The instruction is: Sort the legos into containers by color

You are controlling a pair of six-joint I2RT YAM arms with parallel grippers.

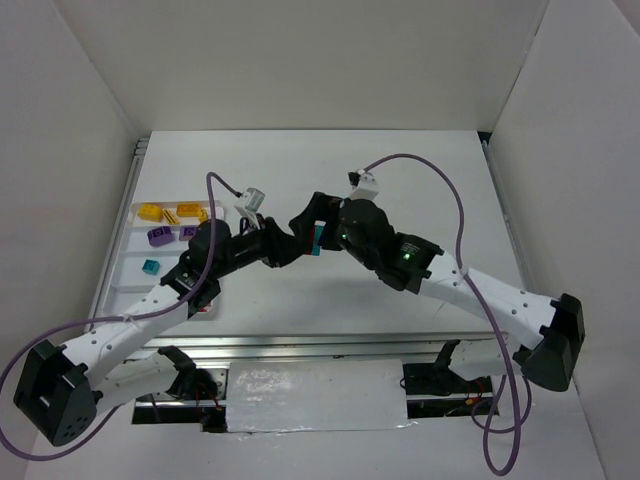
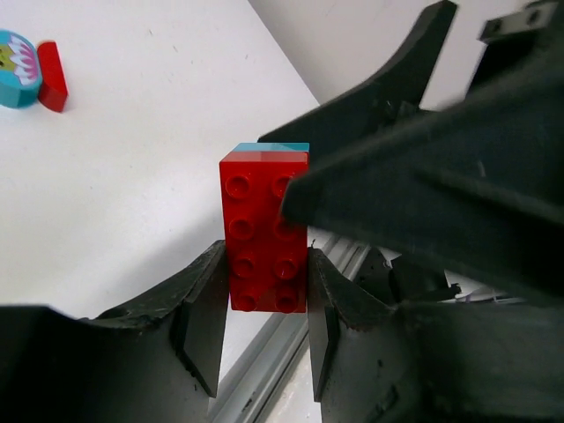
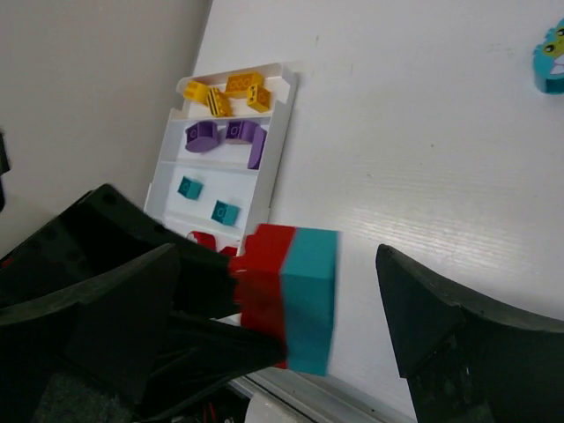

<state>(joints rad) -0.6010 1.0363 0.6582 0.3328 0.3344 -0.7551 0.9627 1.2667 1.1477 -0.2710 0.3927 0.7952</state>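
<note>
My right gripper grabs the teal brick (image 2: 272, 147) by its sides next, to separate the colors for sorting. That leaves the red brick (image 2: 264, 229) to my left gripper.
A red brick (image 2: 264, 229) with a teal brick (image 3: 310, 295) stuck to its far end hangs above the table's middle (image 1: 316, 237). My left gripper (image 2: 264, 300) is shut on the red brick's sides. My right gripper (image 3: 278, 264) stands open around the pair, and its right finger (image 3: 441, 326) is clear of the teal end. The white tray (image 3: 278, 150) at the left holds yellow legos (image 3: 229, 91), purple legos (image 3: 225, 137), teal legos (image 3: 207, 198) and red legos (image 3: 204, 238) in separate rows.
A rounded teal lego (image 2: 16, 57) and a small red piece (image 2: 53, 75) lie loose on the table. The two arms meet tip to tip over the table's middle (image 1: 300, 240). White walls enclose the table on three sides.
</note>
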